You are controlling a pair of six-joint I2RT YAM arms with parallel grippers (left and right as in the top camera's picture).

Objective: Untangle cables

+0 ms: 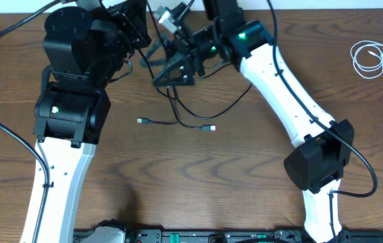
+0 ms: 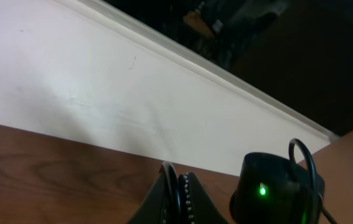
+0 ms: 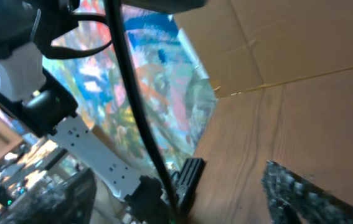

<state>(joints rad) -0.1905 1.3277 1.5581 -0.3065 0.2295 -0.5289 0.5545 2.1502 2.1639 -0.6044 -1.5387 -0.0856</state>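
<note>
The black cable runs between my spread fingers and would be caught if I closed now, so my right gripper needs to close on it.
A thin black cable (image 1: 190,123) lies mid-table, with small plug ends at its left (image 1: 144,121) and right (image 1: 209,127). From there it rises toward both grippers at the far centre. My left gripper (image 1: 144,37) is lifted there. In the left wrist view its fingers (image 2: 188,196) are pressed together on a thin black loop of cable (image 2: 174,180). My right gripper (image 1: 171,74) hangs just right of it, jaws wide apart. In the right wrist view a black cable (image 3: 136,106) runs between the spread fingers without touching them. A coiled white cable (image 1: 370,59) lies alone at the far right.
The left arm's bulky black wrist (image 1: 83,47) crowds the far left, and the right arm's white link (image 1: 282,88) slants across the right side. A cardboard sheet (image 3: 288,43) and a colourful panel (image 3: 154,81) stand beyond the table edge.
</note>
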